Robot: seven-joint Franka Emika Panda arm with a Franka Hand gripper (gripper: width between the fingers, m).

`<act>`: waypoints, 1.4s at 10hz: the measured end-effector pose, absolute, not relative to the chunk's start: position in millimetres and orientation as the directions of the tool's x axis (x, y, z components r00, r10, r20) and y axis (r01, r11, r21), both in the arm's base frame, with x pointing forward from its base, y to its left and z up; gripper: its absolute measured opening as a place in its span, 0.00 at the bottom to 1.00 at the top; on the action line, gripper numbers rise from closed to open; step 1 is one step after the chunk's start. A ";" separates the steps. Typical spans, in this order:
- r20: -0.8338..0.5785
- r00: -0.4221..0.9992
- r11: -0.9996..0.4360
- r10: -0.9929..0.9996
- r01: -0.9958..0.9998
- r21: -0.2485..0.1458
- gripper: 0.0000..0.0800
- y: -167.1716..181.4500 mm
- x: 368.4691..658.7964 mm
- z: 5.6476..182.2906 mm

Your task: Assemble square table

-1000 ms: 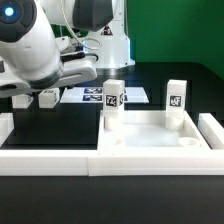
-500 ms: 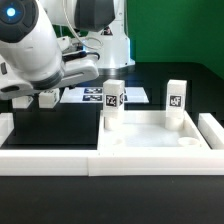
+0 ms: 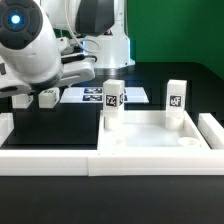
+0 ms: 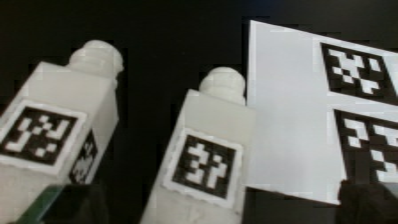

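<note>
My gripper grabs the white leg by its tagged square body (image 3: 49, 98) (image 4: 205, 168) next, which leaves the leg's round end free to enter the table top's socket.
The square table top (image 3: 150, 135) lies in the middle of the exterior view, a white tray with round corner sockets. Two tagged white legs stand upright in it, one (image 3: 113, 105) at its far left corner, the other (image 3: 176, 99) at its far right. Two more legs (image 3: 47, 97) (image 3: 20, 100) lie on the black table at the exterior view's left. My gripper (image 3: 40, 86) hovers open just above them. In the wrist view its dark fingers (image 4: 361, 200) straddle one lying leg (image 4: 214, 150) without touching it. The other lying leg (image 4: 54, 120) is beside it.
The marker board (image 3: 88, 95) (image 4: 329, 90) lies flat right next to the lying legs. A long white border rail (image 3: 60, 161) runs along the near side, with raised ends at both sides. The robot's base (image 3: 112, 45) stands behind, in front of a green backdrop.
The arm has shifted slightly above the lying legs. The jaws have stayed open, and no part has moved.
</note>
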State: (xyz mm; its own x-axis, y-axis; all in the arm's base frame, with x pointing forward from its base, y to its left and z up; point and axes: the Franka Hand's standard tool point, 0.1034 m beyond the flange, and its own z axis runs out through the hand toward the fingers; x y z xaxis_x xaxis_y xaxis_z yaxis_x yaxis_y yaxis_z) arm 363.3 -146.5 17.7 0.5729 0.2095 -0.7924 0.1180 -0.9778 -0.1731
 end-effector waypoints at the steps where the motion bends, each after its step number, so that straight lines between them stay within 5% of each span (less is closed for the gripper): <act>1: -0.791 0.574 -0.977 0.214 0.118 -0.179 0.81 -145.9 361.0 13.9; 6: -0.784 0.570 -0.969 0.247 0.142 -0.202 0.81 -140.1 351.5 4.6; 9: -0.782 0.566 -0.966 0.259 0.152 -0.210 0.36 -138.5 352.0 5.0; 14: -0.780 0.563 -0.962 0.273 0.163 -0.219 0.36 -136.8 352.6 5.1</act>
State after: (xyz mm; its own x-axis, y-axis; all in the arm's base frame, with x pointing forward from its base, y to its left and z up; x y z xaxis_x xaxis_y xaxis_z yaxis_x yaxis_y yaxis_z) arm 352.6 -136.8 5.1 0.5629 0.2728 -0.7802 0.1626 -0.9621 -0.2191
